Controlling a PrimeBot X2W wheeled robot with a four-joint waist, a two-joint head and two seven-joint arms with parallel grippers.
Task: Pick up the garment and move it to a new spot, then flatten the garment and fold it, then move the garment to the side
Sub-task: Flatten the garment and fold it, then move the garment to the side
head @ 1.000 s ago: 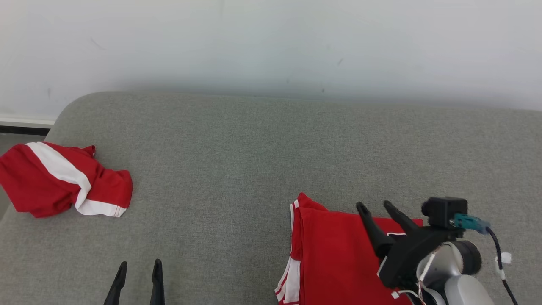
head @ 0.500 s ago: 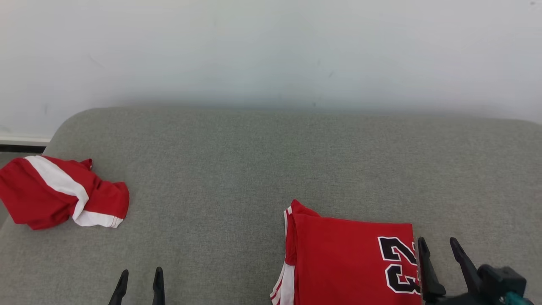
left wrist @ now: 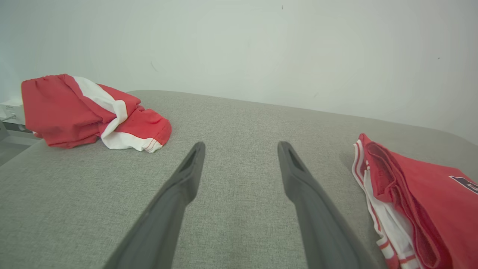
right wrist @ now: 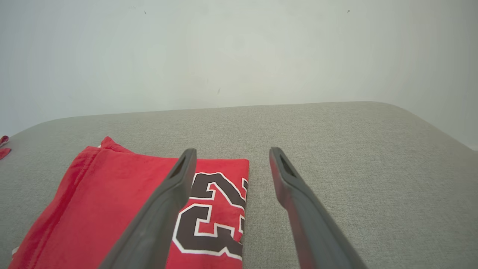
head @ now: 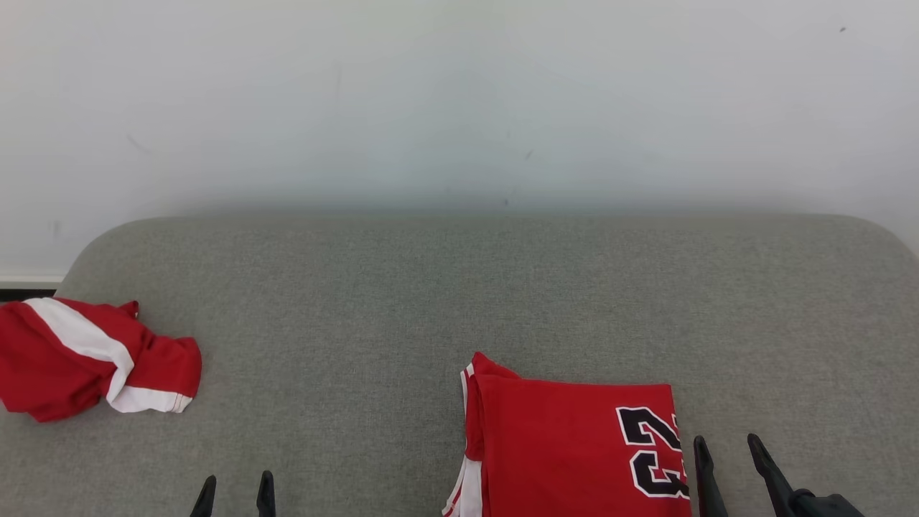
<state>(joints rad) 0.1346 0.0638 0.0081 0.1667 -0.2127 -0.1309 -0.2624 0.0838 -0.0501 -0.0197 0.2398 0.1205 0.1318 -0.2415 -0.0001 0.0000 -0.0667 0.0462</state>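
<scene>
The garment's layers lie open at the white-striped edge (head: 469, 435), so my right gripper needs to grab the garment by its folded edge (head: 683, 448) beside the number next.
A folded red garment (head: 574, 445) with a black "23" lies flat on the grey cushion (head: 431, 301) at the lower right, its white-striped edge facing left. It also shows in the left wrist view as the garment (left wrist: 422, 201) and in the right wrist view as the garment (right wrist: 112, 201). My right gripper (head: 726, 449) is open just past its right edge, holding nothing; from the wrist, the right gripper (right wrist: 232, 153) has its left finger over the number. My left gripper (head: 237, 488) is open over bare cushion, as the left gripper (left wrist: 241, 149) also shows.
A crumpled red-and-white garment (head: 79, 359) sits at the cushion's far left edge, also seen as the crumpled garment (left wrist: 74, 108). A pale wall (head: 459, 93) rises right behind the cushion. Bare cushion stretches between the two garments and beyond them.
My right gripper has drawn back from above the folded garment to its right edge, uncovering the number. The head camera has shifted, so the whole scene sits lower. The left gripper stayed put.
</scene>
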